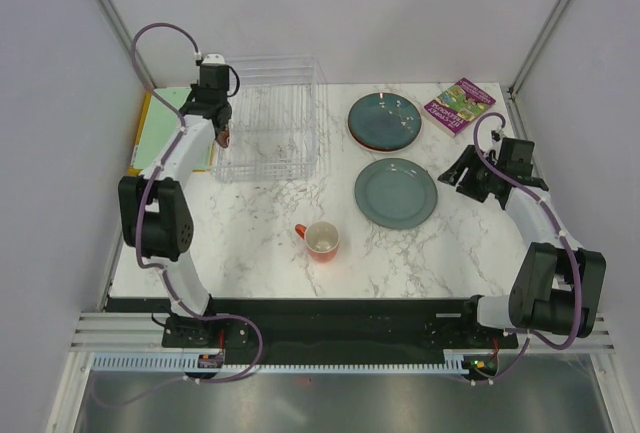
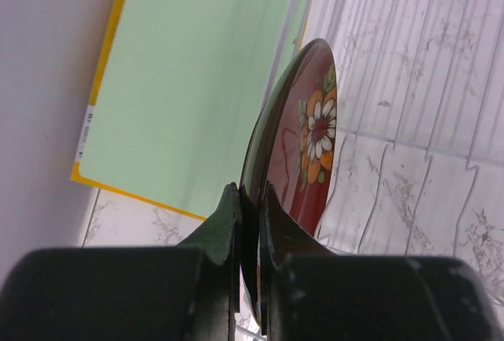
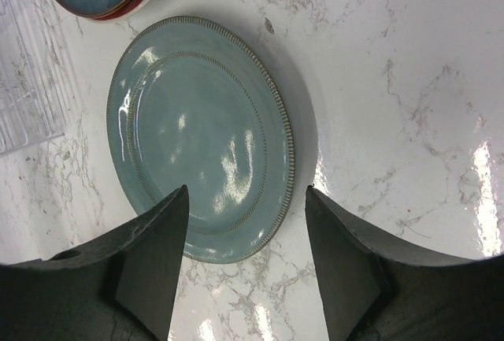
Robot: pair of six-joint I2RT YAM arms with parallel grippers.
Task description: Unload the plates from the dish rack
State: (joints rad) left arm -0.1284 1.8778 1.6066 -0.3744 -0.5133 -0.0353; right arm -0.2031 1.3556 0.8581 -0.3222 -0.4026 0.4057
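I need to pinch the small red plate by its free rim [image 1: 224,139] with my right gripper next, to take it over from my left gripper onto the grey-teal plate [image 1: 396,193].
My left gripper [image 1: 221,129] is at the left end of the clear dish rack [image 1: 272,118]. In the left wrist view it [image 2: 250,196] is shut on the rim of a small red plate [image 2: 303,148] with a flower pattern, held on edge. A dark teal plate [image 1: 385,120] lies on a red-rimmed plate at the back right. A grey-teal plate [image 1: 396,193] lies flat in front of it. My right gripper [image 1: 463,175] is open and empty, just right of the grey-teal plate.
An orange-red mug [image 1: 322,241] stands at the table's middle front. A flat green board [image 1: 165,125] with a yellow edge lies left of the rack, also in the left wrist view [image 2: 189,81]. A colourful book [image 1: 459,106] lies at the back right.
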